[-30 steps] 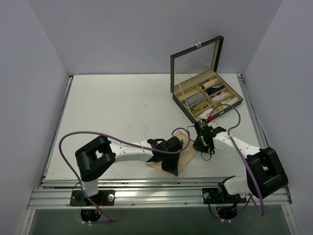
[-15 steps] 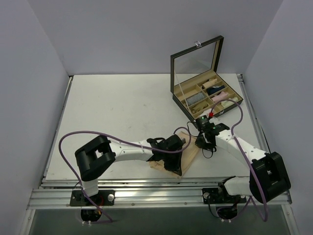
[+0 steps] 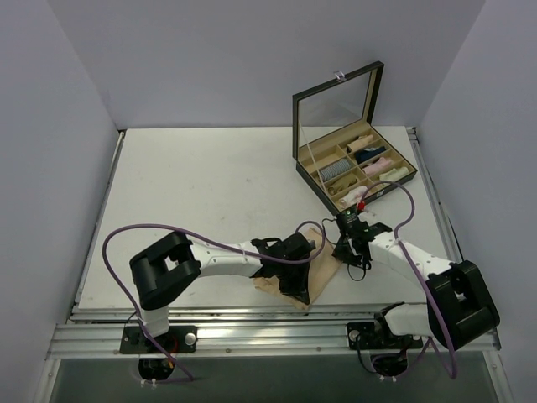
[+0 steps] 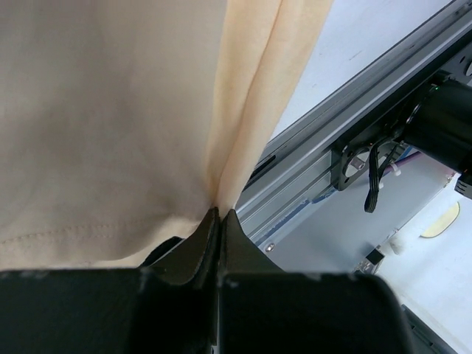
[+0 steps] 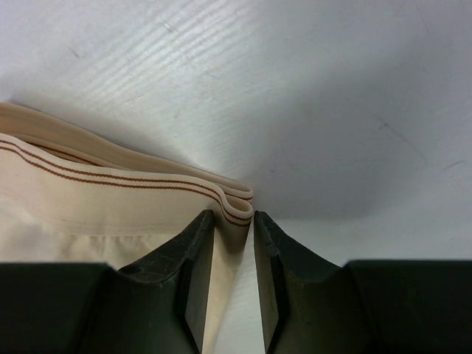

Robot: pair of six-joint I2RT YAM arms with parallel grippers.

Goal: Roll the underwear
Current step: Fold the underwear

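Note:
The right gripper takes hold of the underwear's folded waistband at its corner (image 3: 338, 256) (image 5: 236, 222) next, which lets it fold the striped edge over for rolling.
The underwear (image 3: 322, 270) is a pale peach-beige cloth lying near the table's front edge, between the two grippers. My left gripper (image 3: 296, 284) is shut on a pinched fold of it; in the left wrist view the cloth (image 4: 110, 110) hangs from the closed jaws of the left gripper (image 4: 220, 214). My right gripper (image 3: 346, 250) is at the cloth's right corner. In the right wrist view the right gripper (image 5: 233, 216) is slightly open and straddles the folded waistband (image 5: 110, 195), which has two thin brown stripes. A gap shows beside the right finger.
An open black box (image 3: 352, 164) with a raised glass lid stands at the back right; its compartments hold pink, cream, grey and dark cloth rolls. The aluminium rail (image 3: 277, 336) runs along the table's front edge, just below the cloth.
My right gripper has shifted a little and opened slightly, staying low at the cloth's right corner. My left gripper keeps its hold and has barely moved.

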